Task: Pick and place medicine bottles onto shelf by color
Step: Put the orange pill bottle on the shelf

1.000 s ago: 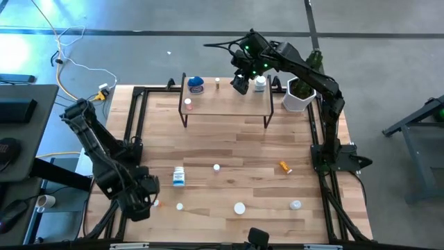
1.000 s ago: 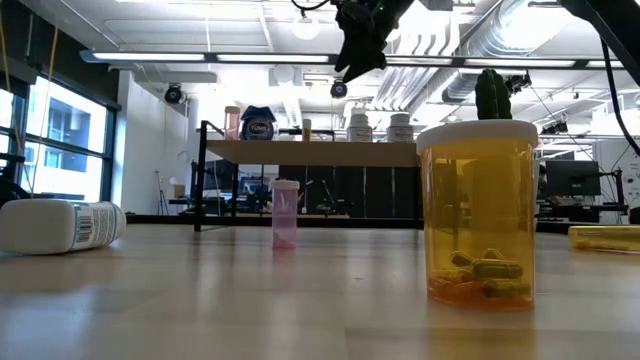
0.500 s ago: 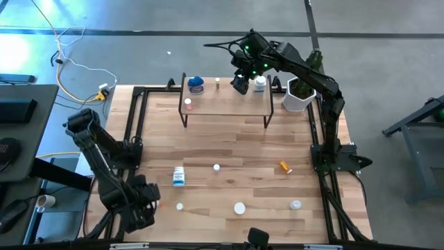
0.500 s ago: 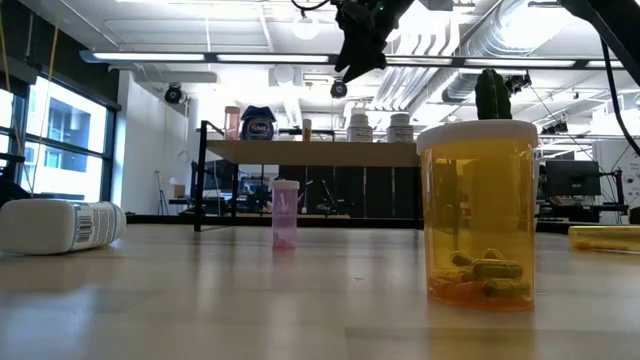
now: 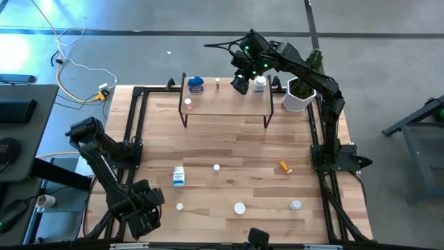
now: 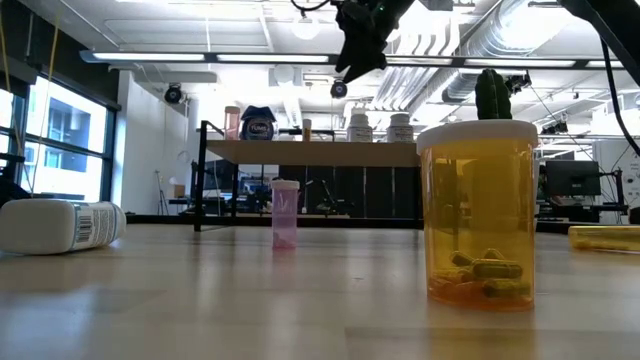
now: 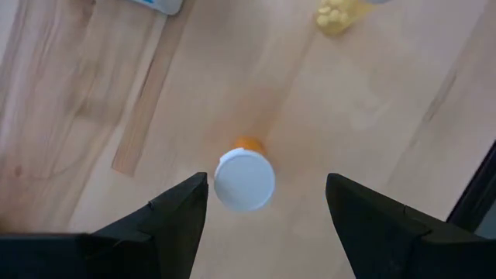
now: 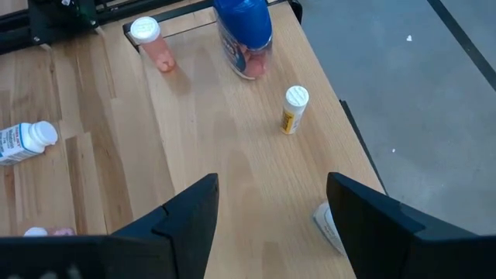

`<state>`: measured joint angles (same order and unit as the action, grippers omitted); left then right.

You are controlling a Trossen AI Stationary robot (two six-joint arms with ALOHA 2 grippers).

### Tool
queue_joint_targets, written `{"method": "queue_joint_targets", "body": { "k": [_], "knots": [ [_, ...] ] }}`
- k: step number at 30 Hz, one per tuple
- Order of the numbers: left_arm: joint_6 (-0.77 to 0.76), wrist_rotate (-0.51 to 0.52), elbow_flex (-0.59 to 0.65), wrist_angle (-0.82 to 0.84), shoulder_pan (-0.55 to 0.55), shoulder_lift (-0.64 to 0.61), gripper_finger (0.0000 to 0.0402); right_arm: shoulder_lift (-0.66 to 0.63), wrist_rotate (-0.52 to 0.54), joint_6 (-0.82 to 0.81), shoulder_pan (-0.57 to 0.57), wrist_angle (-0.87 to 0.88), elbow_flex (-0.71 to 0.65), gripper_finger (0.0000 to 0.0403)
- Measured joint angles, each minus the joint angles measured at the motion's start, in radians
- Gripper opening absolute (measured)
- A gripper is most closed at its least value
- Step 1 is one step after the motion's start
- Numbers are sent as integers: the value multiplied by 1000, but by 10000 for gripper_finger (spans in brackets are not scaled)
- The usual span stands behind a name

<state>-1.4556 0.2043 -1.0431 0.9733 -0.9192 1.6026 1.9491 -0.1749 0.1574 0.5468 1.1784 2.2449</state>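
I should next grip the orange medicine bottle by its white cap (image 7: 244,180) with my left gripper, to sort the bottle onto the shelf by color.
An orange medicine bottle with a white cap (image 7: 244,180) stands upright on the table near its near-left corner. My left gripper (image 7: 265,186) (image 5: 147,212) hangs open right above it, pointing down, one finger on either side and clear of it. In the high view the gripper hides this bottle. My right gripper (image 5: 240,85) (image 8: 271,186) waits open above the shelf (image 5: 229,101). On the shelf stand a pinkish bottle (image 8: 147,39), a blue-lidded jar (image 8: 244,35), a small yellow vial (image 8: 294,108) and two white bottles (image 5: 260,84).
On the table lie a white blue-labelled bottle (image 5: 179,176) and an orange bottle (image 5: 285,167). Capped bottles stand at the middle (image 5: 216,167) and along the near edge (image 5: 180,206) (image 5: 239,207) (image 5: 296,204). A potted plant (image 5: 298,94) stands right of the shelf.
My left gripper has come down toward the table's near-left corner and has rolled about its own axis; its fingers stay open. My right arm has kept still.
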Motion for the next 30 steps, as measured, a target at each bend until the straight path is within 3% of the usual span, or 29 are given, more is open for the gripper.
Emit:
{"method": "queue_joint_targets", "body": {
  "k": [14,30],
  "knots": [
    [-106,24,0,14,5,39,248,0,0,0,0,33,0,232],
    [-112,6,0,44,5,39,146,0,0,8,0,50,0,232]
  ]
}}
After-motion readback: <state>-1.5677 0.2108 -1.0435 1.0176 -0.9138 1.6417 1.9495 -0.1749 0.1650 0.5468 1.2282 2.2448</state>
